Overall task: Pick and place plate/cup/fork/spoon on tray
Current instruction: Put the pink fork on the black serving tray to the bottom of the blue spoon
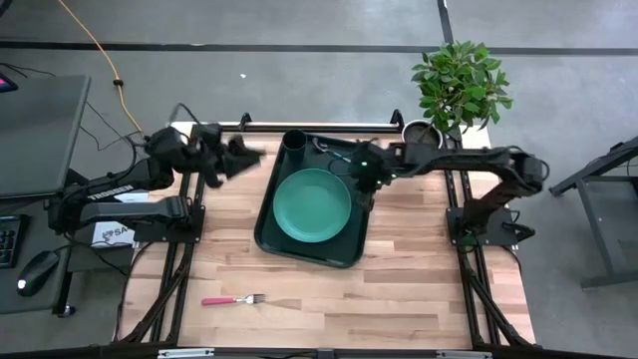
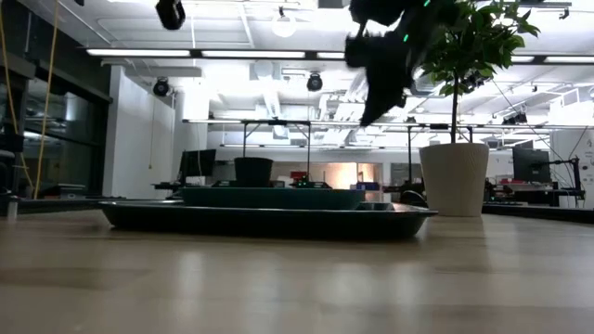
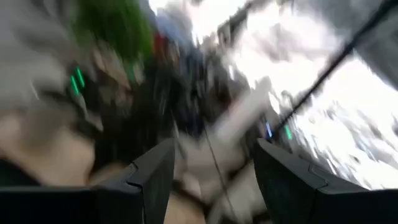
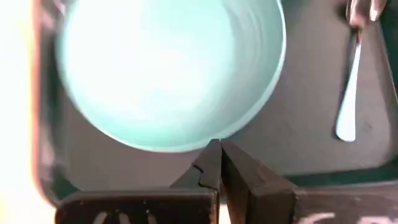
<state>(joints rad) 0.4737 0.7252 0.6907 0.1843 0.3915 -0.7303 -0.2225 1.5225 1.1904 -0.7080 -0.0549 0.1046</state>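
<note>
The pink-handled fork can go on the dark green tray once my left gripper next grabs the neck end of its handle [image 1: 234, 300].
The dark green tray [image 1: 267, 227] lies mid-table. The teal plate [image 1: 312, 204] lies flat in it and also shows in the right wrist view [image 4: 171, 68]. The dark cup [image 1: 294, 143] stands upright in the tray's far left corner. The spoon [image 4: 348, 93] lies flat on the tray floor beside the plate. The pink-handled fork [image 1: 231, 299] lies on the table near the front edge. My right gripper [image 4: 219, 163] is shut and empty, raised above the tray's right side [image 1: 364, 184]. My left gripper [image 1: 249, 157] is open and empty, left of the tray's far corner.
A white pot with a green plant [image 1: 424, 132] stands at the table's far right, close behind my right arm; it also shows in the low view [image 2: 455, 176]. Bare wood lies in front of the tray around the fork.
</note>
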